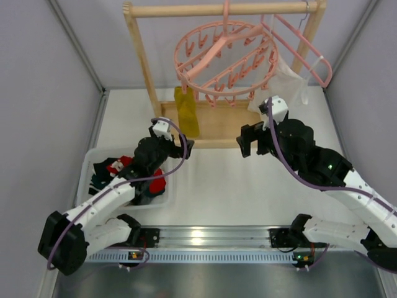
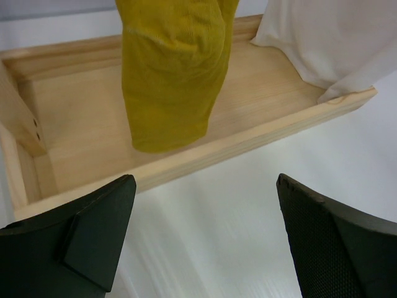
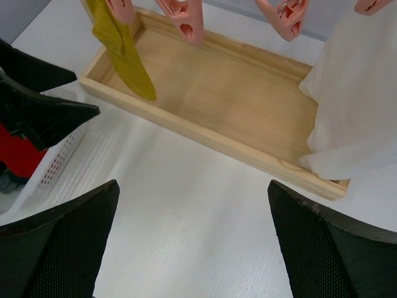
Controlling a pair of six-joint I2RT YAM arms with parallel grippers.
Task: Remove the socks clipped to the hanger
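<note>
Next, my left gripper grabs the mustard yellow sock by its dangling lower end (image 1: 188,125) (image 2: 171,119), leaving the sock's clipped top for unclipping.
The round pink hanger (image 1: 226,59) hangs from the wooden rack's top bar. One mustard yellow sock (image 1: 186,112) is clipped at its left side and dangles over the rack's base; it also shows in the left wrist view (image 2: 173,68) and the right wrist view (image 3: 121,49). Red socks (image 1: 156,181) and dark ones lie in the white basket (image 1: 93,158). My left gripper (image 1: 177,148) is open and empty, just in front of and below the yellow sock (image 2: 205,186). My right gripper (image 1: 251,141) is open and empty over the table, in front of the rack base (image 3: 193,189).
A white cloth bag (image 1: 282,84) hangs at the right of the ring, its bottom resting in the wooden base tray (image 1: 217,121). A plain pink triangular hanger (image 1: 310,49) hangs at the far right. Grey walls stand on both sides.
</note>
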